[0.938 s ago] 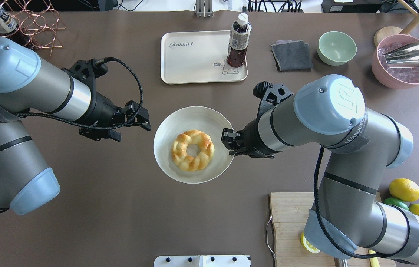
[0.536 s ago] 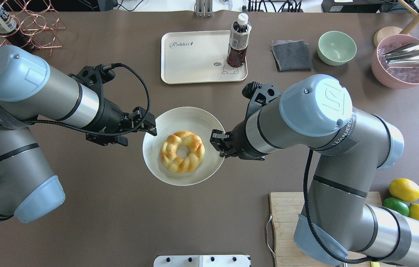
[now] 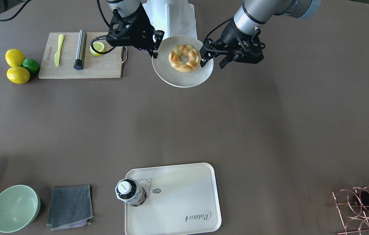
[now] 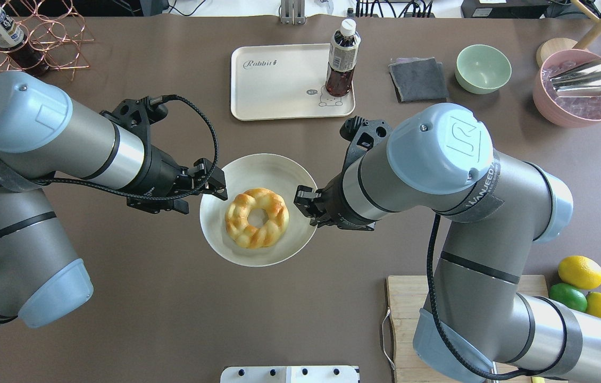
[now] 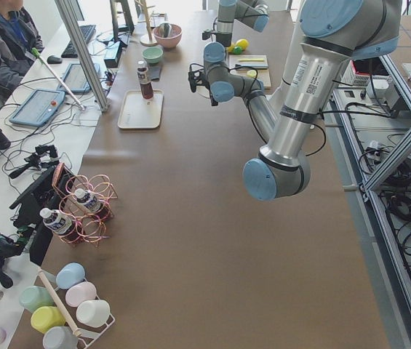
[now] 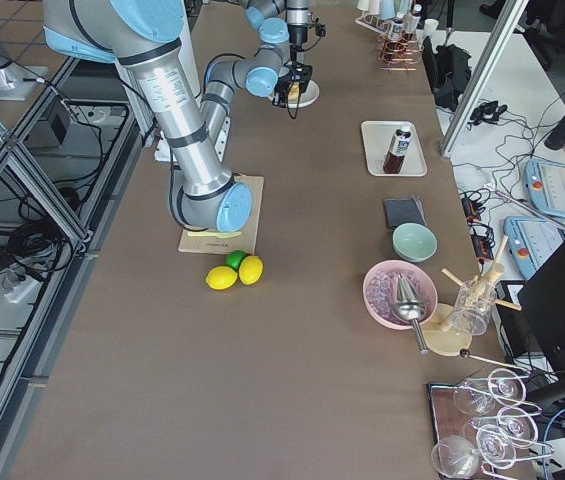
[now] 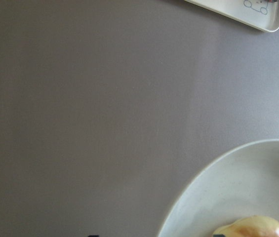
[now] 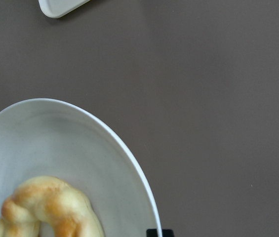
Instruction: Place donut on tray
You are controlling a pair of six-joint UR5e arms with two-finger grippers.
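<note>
My left gripper grabs the plate by its rim (image 3: 209,68) next, to carry the donut onto the tray (image 3: 179,197).
The donut (image 4: 257,217), a golden braided ring, lies on a round off-white plate (image 4: 258,170) near the robot's side of the table. My right gripper (image 4: 305,207) is shut on the plate's right rim; its fingertip shows on the rim in the right wrist view, beside the donut (image 8: 50,207). My left gripper (image 4: 210,191) is open at the plate's left rim, a little apart from the donut. In the front view the donut (image 3: 184,58) sits between the right gripper (image 3: 154,45) and the left gripper (image 3: 211,58). The cream tray (image 4: 279,90) lies further out.
A dark drink bottle (image 4: 341,58) stands on the tray's right part. A wooden cutting board (image 3: 80,58) with a lemon half lies beside my right arm. A grey cloth (image 4: 418,80), a green bowl (image 4: 483,68), a pink bowl (image 4: 579,90) and a copper wire rack (image 4: 40,37) line the far side.
My right gripper has carried the plate with the donut toward my left side. My left gripper has moved in to the plate's left rim.
</note>
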